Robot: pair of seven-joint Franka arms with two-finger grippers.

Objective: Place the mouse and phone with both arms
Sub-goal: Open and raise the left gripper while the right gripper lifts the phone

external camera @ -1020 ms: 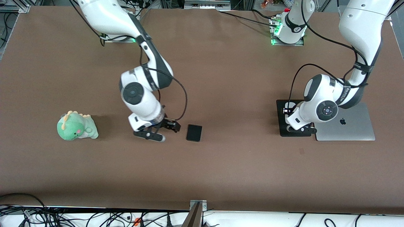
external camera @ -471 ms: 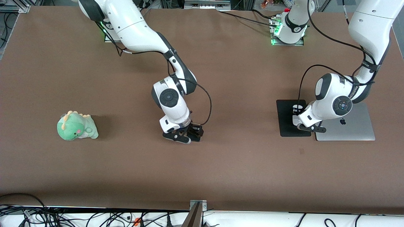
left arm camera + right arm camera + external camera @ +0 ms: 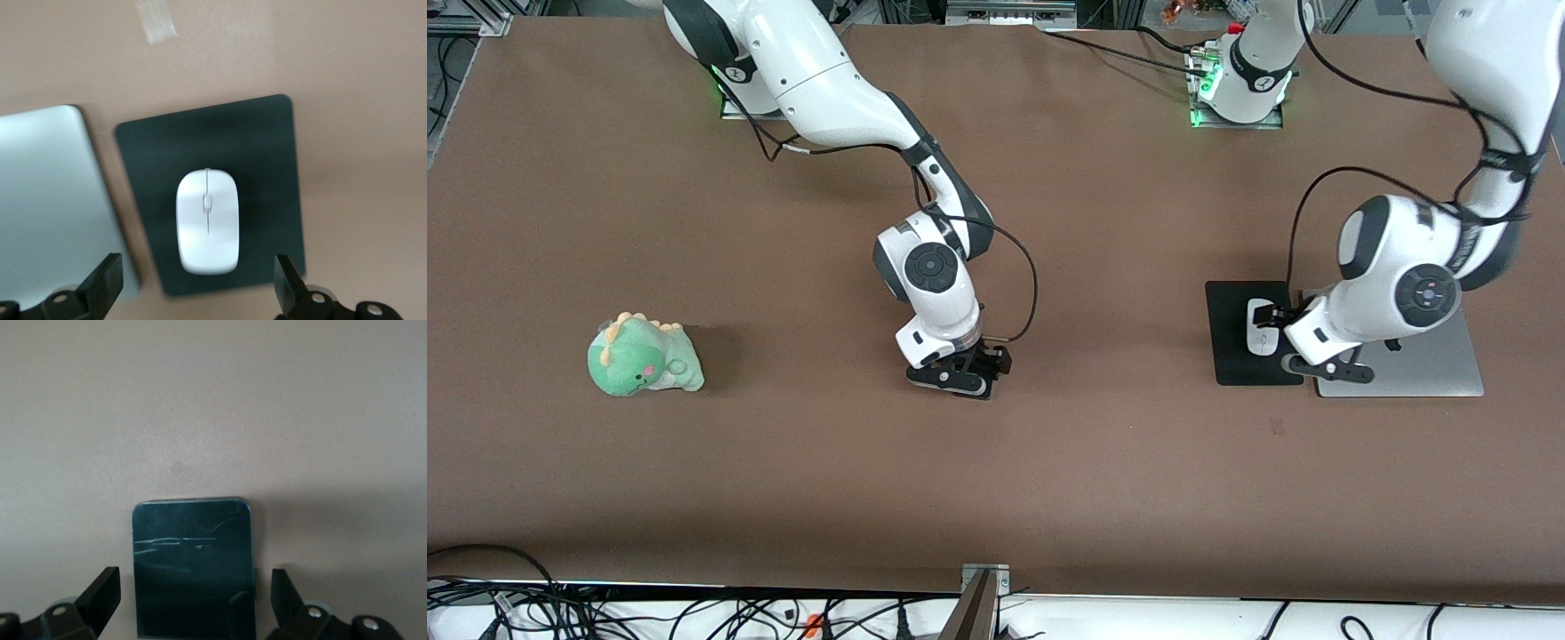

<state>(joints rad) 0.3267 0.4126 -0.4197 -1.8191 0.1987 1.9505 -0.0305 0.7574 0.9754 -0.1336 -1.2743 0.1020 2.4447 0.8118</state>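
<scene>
My right gripper grabs the phone's long side edges next, to place the black phone with its glossy side (image 3: 192, 553) free.
The white mouse (image 3: 1261, 326) lies on the black mouse pad (image 3: 1232, 356), beside the silver laptop (image 3: 1423, 369). My left gripper (image 3: 1303, 342) is open and empty, up over the pad's edge by the laptop. In the left wrist view the mouse (image 3: 207, 221) lies free on the pad (image 3: 267, 147), between my spread fingertips (image 3: 103, 283) and a little ahead of them. My right gripper (image 3: 969, 372) is open, low over the middle of the table and over the black phone, which it hides in the front view. In the right wrist view the phone (image 3: 193, 553) lies flat between the fingertips (image 3: 100, 593).
A green plush dinosaur (image 3: 645, 356) sits toward the right arm's end of the table. The laptop also shows in the left wrist view (image 3: 47, 200). A small pale patch (image 3: 155, 20) marks the brown table near the pad.
My right gripper has moved toward the left arm's end and now stands over the phone. My left gripper has let go of the mouse and lifted off toward the laptop.
</scene>
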